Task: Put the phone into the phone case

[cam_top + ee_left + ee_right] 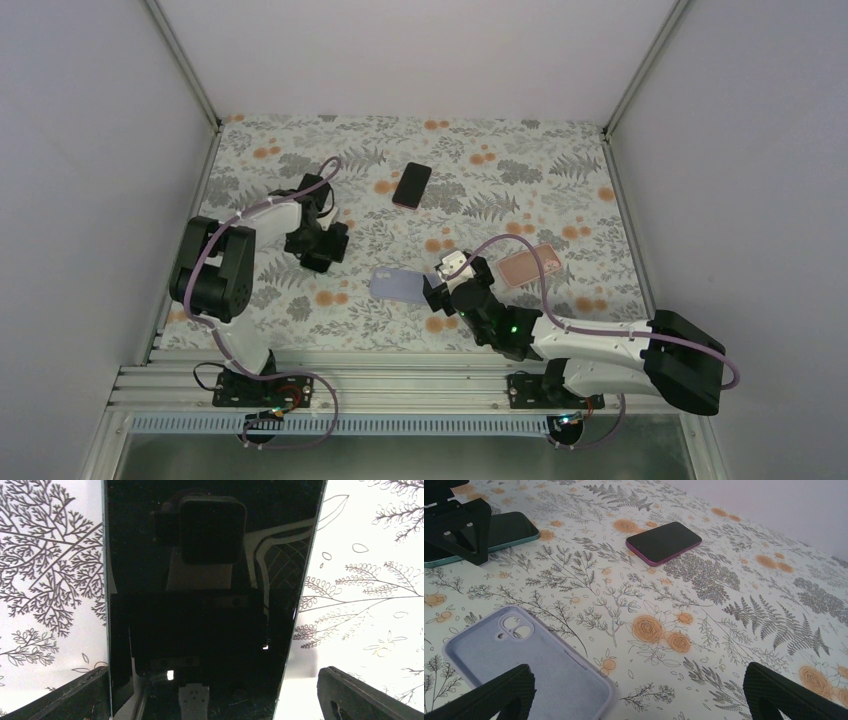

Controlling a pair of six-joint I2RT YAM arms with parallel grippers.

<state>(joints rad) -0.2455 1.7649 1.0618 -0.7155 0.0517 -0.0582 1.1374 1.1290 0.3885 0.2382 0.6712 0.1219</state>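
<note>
My near finger reaches down past the phone's teal rim to the cloth, so I need to close my left gripper on the phone now.
A dark phone [210,580] with a teal rim lies screen up on the flowered cloth, filling the left wrist view. My left gripper [212,697] is open and low over it, one finger on each side, the right finger apart from the phone's edge. In the right wrist view that teal phone [506,527] shows far left under the left gripper [459,527]. A lavender phone case [529,667] lies hollow side up. My right gripper [636,697] is open just above the case's corner, holding nothing. From above, the left gripper [320,243] is at mid left and the right gripper [443,285] beside the lavender case [397,286].
A second black phone [411,185] with a magenta rim lies farther back at the centre, also visible as the magenta-rimmed phone [664,542]. A pinkish-orange case [528,266] lies right of the right gripper. White walls close the back and both sides.
</note>
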